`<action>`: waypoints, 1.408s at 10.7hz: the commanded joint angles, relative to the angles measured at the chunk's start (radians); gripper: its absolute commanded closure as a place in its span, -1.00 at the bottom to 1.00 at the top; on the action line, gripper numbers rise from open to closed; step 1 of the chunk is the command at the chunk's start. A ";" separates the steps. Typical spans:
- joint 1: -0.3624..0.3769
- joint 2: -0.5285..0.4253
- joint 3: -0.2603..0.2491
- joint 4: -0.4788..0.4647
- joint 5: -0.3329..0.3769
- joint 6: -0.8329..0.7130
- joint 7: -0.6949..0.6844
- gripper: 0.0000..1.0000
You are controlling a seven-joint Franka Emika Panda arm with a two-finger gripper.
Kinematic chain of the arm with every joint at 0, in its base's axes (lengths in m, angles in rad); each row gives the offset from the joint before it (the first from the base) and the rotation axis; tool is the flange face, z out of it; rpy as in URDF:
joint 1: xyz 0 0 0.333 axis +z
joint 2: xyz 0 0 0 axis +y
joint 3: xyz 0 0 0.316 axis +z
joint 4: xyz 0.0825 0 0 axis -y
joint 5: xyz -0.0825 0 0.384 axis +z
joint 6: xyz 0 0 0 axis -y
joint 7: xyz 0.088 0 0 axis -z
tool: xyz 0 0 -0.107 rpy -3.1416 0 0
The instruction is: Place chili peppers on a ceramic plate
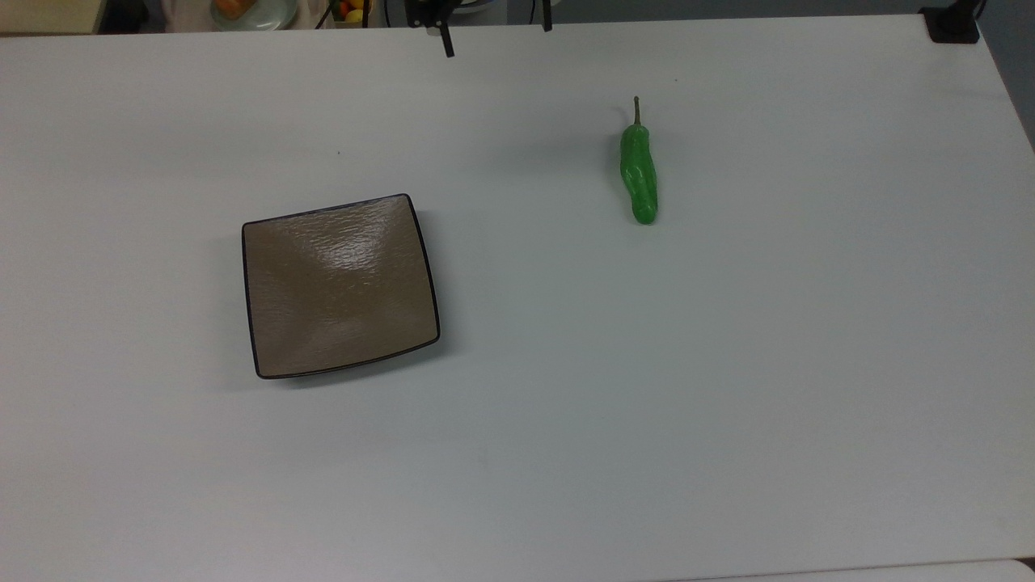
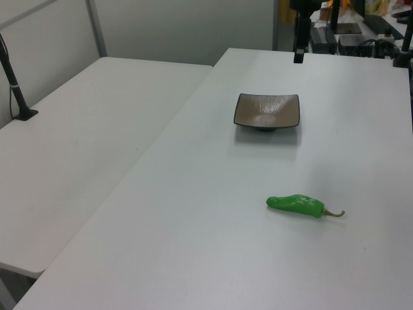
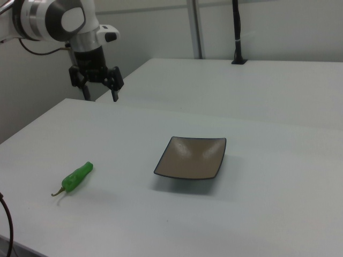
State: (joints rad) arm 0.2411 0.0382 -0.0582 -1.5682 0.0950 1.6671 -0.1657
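My gripper goes to the green chili pepper next and grabs the middle of its body [image 2: 297,204], to set the pepper on the ceramic plate [image 2: 268,111].
The green chili pepper [image 1: 639,174] lies on the white table, stem toward the top view's upper edge, well to the right of the plate; it also appears in the left view [image 2: 297,205] and the right view [image 3: 76,178]. The square brown ceramic plate [image 1: 340,287] with its black rim sits bare [image 2: 267,111] [image 3: 191,157]. My gripper [image 3: 100,96] hangs open and holding nothing above the table's far edge [image 1: 497,36], high above and apart from both. One of its fingers [image 2: 298,51] shows beyond the plate in the left view.
A second white table [image 2: 84,129] adjoins this one, with a black post [image 2: 16,84] clamped on it. Another black mount [image 1: 952,24] sits at the top view's upper right corner. Clutter [image 1: 242,10] lies beyond the far edge.
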 commanded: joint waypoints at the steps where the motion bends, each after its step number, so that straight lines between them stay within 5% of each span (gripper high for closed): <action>1: 0.078 -0.006 0.003 -0.052 -0.015 0.020 0.069 -1.00; 4: 0.138 0.008 0.012 -0.062 -0.014 0.022 0.155 -1.00; 7: 0.141 0.075 0.096 -0.062 -0.020 0.066 0.271 -1.00; 11: 0.144 0.166 0.104 -0.075 -0.021 0.123 0.285 -1.00; 15: 0.145 0.174 0.113 -0.199 -0.021 0.244 0.285 -1.00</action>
State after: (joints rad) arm 0.3797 0.2310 0.0474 -1.6828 0.0944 1.8352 0.1008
